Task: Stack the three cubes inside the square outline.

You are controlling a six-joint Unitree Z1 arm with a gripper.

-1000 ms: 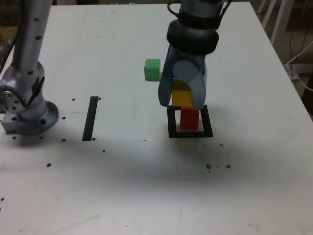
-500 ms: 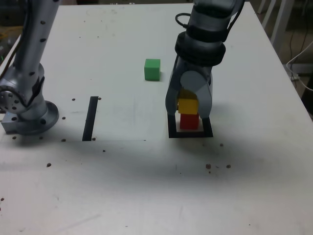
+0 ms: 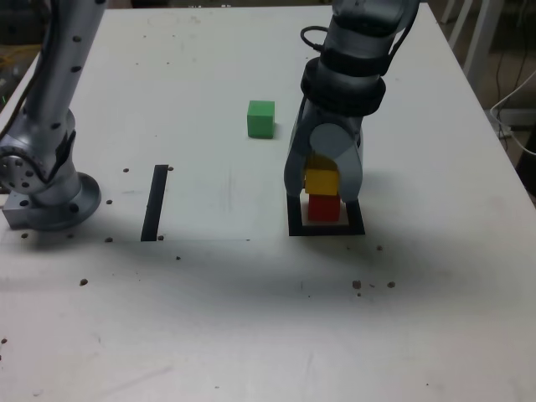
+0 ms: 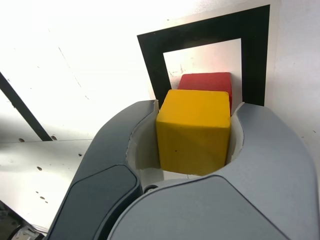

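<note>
The yellow cube's lower edge (image 3: 322, 193) meets the top of the red cube (image 3: 324, 208) in the exterior view and the cube would stand, so my gripper now releases it.
My gripper (image 3: 323, 186) is shut on the yellow cube (image 3: 322, 180), which sits on top of the red cube (image 3: 324, 208). The red cube stands inside the black square outline (image 3: 326, 228) on the white table. In the wrist view the yellow cube (image 4: 194, 130) is clamped between the two grey fingers (image 4: 115, 145), with the red cube (image 4: 206, 83) just beyond it and the square outline (image 4: 152, 55) around both. The green cube (image 3: 261, 118) lies alone on the table, farther back and toward the exterior view's left of the stack.
A straight black tape strip (image 3: 156, 202) lies on the table toward the exterior view's left. The arm's grey base (image 3: 46, 197) stands at the left edge. Small dark specks (image 3: 358, 285) dot the table in front of the outline.
The gripper came down toward the exterior view's right with the yellow cube, setting it on the red cube. Over the last half second it has barely moved.
</note>
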